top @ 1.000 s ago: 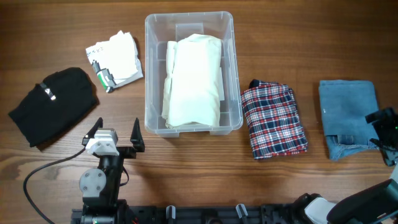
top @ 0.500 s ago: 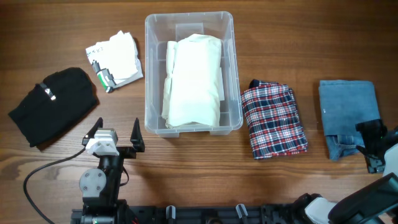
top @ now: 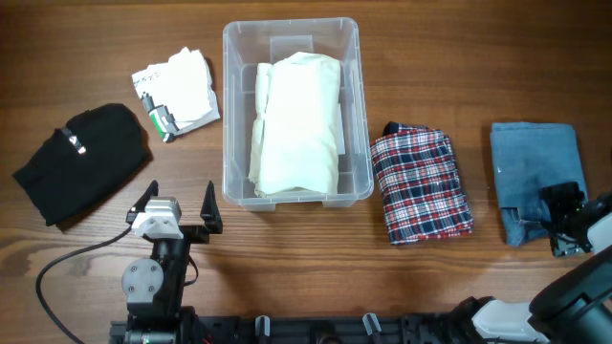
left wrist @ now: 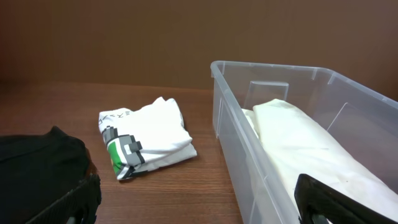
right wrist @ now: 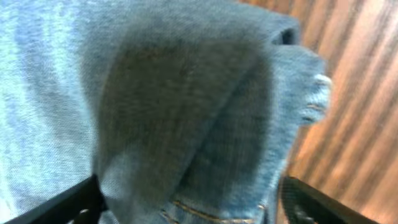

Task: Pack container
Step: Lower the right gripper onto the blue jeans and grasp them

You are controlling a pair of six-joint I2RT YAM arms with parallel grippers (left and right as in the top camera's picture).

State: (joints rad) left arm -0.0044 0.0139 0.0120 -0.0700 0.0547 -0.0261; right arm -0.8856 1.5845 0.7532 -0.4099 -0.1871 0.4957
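In the right wrist view the jeans' corner bulges up between my right gripper's fingers, one sunk against the fold of the jeans, so now it is time to close.
The clear plastic container stands at the table's middle back with a folded cream cloth inside; it also shows in the left wrist view. Folded blue jeans lie at the far right. My right gripper is open over the jeans' near right corner, its fingers on either side of the denim. My left gripper is open and empty, near the table's front, left of the container.
A folded plaid shirt lies right of the container. A folded white printed shirt lies left of it, also seen by the left wrist. A black garment lies at the far left.
My right gripper has moved left and down from the table's right edge onto the near corner of the jeans. The left arm has not moved.
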